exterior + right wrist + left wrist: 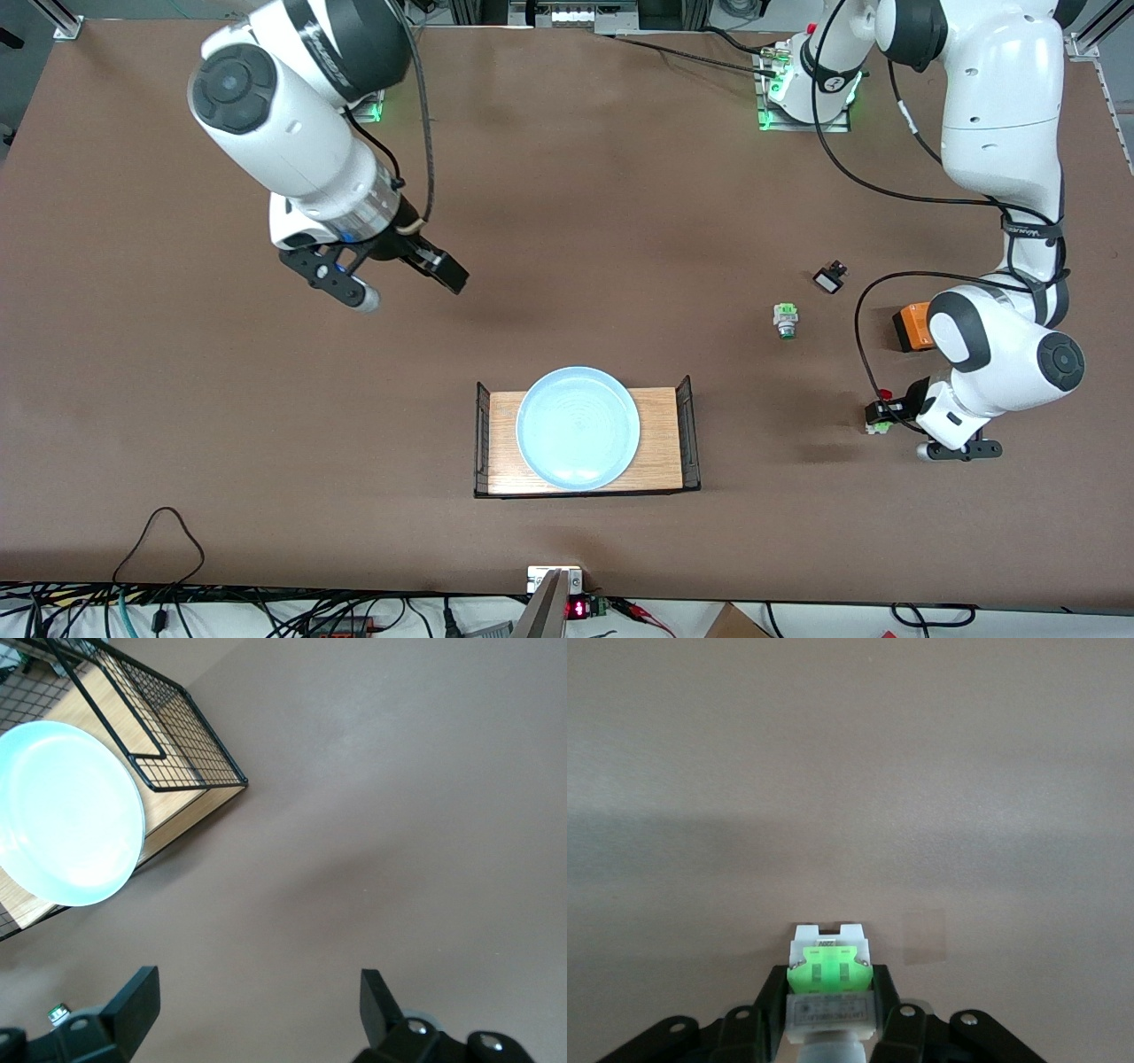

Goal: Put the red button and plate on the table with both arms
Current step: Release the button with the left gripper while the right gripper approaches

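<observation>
My left gripper should open now. The red button's white-and-green block point(879, 427) point(830, 969) is low on the tabletop between my gripper's fingers, so the button would lie there.
My left gripper point(882, 415) is shut on the red button point(880, 409), low over the table point(177, 399) at the left arm's end. In the left wrist view the button's white-and-green block point(830, 967) sits between the two fingers of the left gripper point(830, 997); its red cap is hidden there. The pale blue plate point(578, 429) lies on a wooden tray, nearer the front camera, and shows in the right wrist view point(62, 811). My right gripper point(399, 276) is open and empty, up over bare table toward the right arm's end; it also shows in the right wrist view point(257, 1001).
The wooden tray point(663, 443) has black wire ends. A green-capped button point(785, 320), a small black part point(830, 279) and an orange box point(911, 325) lie on the table near the left arm, farther from the front camera than the left gripper.
</observation>
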`<state>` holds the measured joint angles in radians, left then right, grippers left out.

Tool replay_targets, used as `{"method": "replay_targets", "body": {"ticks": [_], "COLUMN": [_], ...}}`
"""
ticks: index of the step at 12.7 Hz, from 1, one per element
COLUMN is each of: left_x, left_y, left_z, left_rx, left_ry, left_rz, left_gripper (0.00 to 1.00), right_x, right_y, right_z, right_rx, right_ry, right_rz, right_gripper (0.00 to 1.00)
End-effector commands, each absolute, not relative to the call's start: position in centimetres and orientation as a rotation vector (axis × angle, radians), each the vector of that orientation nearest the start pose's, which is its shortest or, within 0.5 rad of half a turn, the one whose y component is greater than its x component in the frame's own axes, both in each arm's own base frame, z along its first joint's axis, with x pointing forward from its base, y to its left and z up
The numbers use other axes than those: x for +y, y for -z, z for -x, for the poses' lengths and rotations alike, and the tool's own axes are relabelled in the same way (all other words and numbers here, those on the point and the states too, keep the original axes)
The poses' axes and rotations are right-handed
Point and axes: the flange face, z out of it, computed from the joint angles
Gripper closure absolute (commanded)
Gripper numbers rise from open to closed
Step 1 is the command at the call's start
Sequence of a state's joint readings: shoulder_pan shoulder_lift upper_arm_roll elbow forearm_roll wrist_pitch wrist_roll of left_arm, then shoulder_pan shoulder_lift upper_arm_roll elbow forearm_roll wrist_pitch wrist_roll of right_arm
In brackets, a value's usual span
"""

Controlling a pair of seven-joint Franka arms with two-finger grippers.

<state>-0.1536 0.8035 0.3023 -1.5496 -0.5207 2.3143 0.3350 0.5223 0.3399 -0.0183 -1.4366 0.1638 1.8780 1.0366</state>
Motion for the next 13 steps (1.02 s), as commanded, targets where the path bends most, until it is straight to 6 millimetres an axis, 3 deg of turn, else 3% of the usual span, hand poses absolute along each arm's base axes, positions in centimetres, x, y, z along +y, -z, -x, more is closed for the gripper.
{"method": "replay_targets", "body": {"ticks": [1,3,5,8,9,12,13], "left_x": [6.5,6.5,6.5,6.6,6.2,6.4,7.2], "left_y": [-18.5,-17.9,-17.9,-18.0,-18.1,-19.7,-21.6], "left_z": [-69.9,-69.7,-69.7,-69.7,-69.8,-69.9,-69.9], "left_rx": [-0.098,-0.099,-0.102,-0.102,-0.097,-0.097,-0.099], "left_ry": [0.113,0.101,0.1,0.096,0.095,0.081,0.063], "left_rz": [3.321,3.32,3.32,3.321,3.321,3.32,3.322], "left_gripper": [0.75,0.62,0.52,0.18,0.03,0.0,0.0], "right_x": [37.3,39.1,40.9,41.1,40.9,41.5,41.6], "right_y": [-49.1,-47.3,-45.3,-43.2,-42.1,-40.2,-39.6], "right_z": [-58.7,-58.8,-58.4,-59.4,-60.0,-61.2,-61.2], "right_rx": [0.918,1.041,1.035,1.044,1.058,1.174,1.178], "right_ry": [-0.018,-0.013,-0.008,0.028,0.039,0.086,0.086], "right_rz": [2.783,2.724,2.729,2.716,2.71,2.601,2.601], "right_gripper": [0.0,0.0,0.0,0.0,0.0,0.0,0.0]}}
